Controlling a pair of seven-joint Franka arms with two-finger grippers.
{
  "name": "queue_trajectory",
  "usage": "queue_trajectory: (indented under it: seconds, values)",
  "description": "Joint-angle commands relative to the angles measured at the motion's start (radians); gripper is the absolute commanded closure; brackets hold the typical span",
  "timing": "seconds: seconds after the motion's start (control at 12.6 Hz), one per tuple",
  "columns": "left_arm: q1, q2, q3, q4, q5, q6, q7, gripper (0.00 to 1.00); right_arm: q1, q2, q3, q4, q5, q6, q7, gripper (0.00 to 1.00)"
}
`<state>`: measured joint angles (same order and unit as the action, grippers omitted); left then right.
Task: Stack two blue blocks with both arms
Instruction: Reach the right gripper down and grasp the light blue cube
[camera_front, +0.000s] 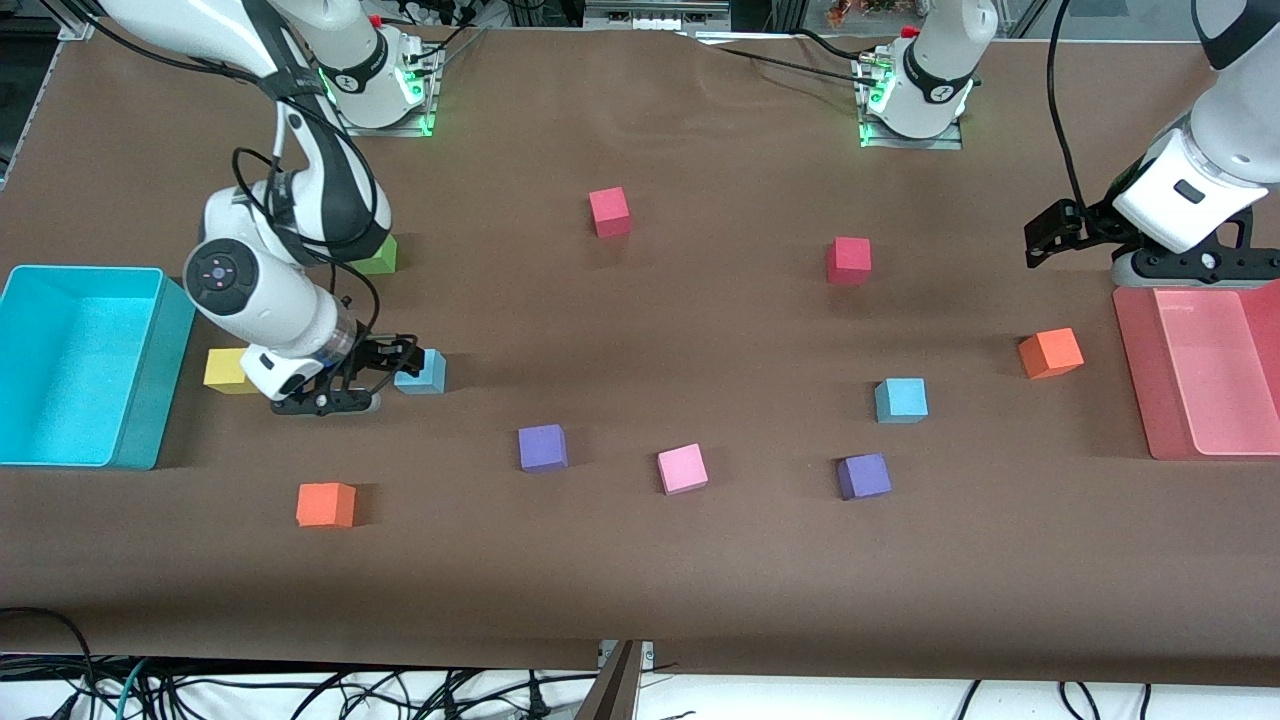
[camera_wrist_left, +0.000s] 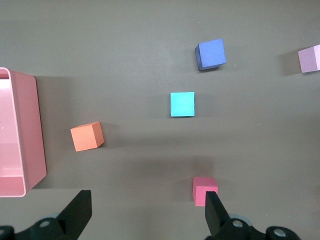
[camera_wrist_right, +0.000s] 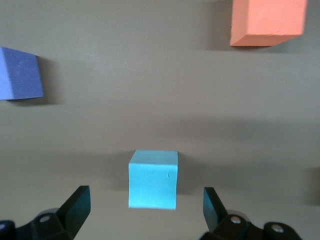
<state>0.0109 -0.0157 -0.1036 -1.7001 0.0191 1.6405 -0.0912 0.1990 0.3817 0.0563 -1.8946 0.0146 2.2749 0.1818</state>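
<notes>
My right gripper will next grab this blue block by its opposite sides, so it can stack the block with the other blue block (camera_front: 901, 401).
One blue block (camera_front: 421, 372) lies toward the right arm's end of the table. In the right wrist view this blue block (camera_wrist_right: 152, 179) sits just ahead of the gap between the spread fingers, untouched. My right gripper (camera_front: 392, 362) (camera_wrist_right: 146, 206) is open and low beside it. The second blue block (camera_front: 901, 400) (camera_wrist_left: 182, 104) lies toward the left arm's end. My left gripper (camera_front: 1046, 234) (camera_wrist_left: 147, 206) is open and empty, raised over the table beside the pink tray, apart from that block.
A turquoise bin (camera_front: 150, 370) stands beside the right arm, a pink tray (camera_front: 1135, 340) beside the left. Yellow (camera_front: 228, 370) and green (camera_front: 378, 256) cubes sit by the right arm. Red, orange, purple (camera_front: 543, 447) and pink (camera_front: 682, 468) cubes are scattered about.
</notes>
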Motion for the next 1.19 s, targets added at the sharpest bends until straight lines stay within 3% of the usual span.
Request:
queue_trajectory:
  seconds: [0.0, 0.8, 1.12]
  values:
    - [0.006, 0.010, -0.001, 0.028, -0.027, -0.021, 0.025, 0.00, 0.002, 0.002, 0.004, -0.086, -0.021, 0.119, 0.013, 0.00]
    - [0.004, 0.011, -0.001, 0.046, -0.025, -0.024, 0.022, 0.00, 0.019, 0.065, 0.004, -0.172, -0.018, 0.294, 0.030, 0.01]
    - [0.006, 0.011, -0.001, 0.046, -0.027, -0.025, 0.022, 0.00, 0.025, 0.078, 0.002, -0.173, -0.016, 0.296, 0.022, 0.31]
